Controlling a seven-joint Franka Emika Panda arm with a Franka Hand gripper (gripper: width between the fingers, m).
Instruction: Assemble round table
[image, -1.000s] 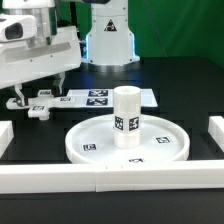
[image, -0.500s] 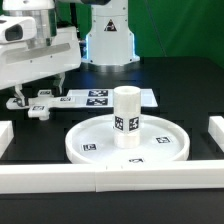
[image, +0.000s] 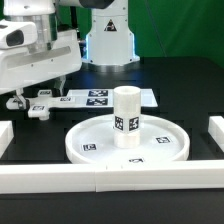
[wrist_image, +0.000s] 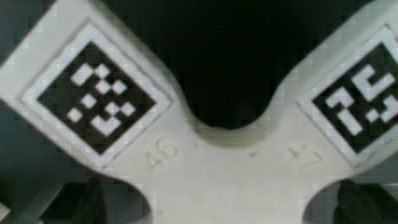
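Note:
My gripper's fingers are beside the narrow middle of the base piece, and my gripper needs to close on the base piece.
The round table's large rimmed disc lies flat in the middle of the table. Its short cylinder leg stands upright on the disc's centre. The small flat base piece lies on the black table at the exterior view's left. My gripper hangs right over it, open. In the wrist view the base piece fills the picture with a tag on each arm. My gripper has a dark finger on either side of the piece's narrow middle, and neither pad visibly presses on it.
The marker board lies behind the disc, just beside the base piece. White border rails run along the front and stand at both sides. The arm's white pedestal rises at the back.
The gripper has sunk slightly toward the base piece. Its jaws stay open, and the disc and leg have not moved.

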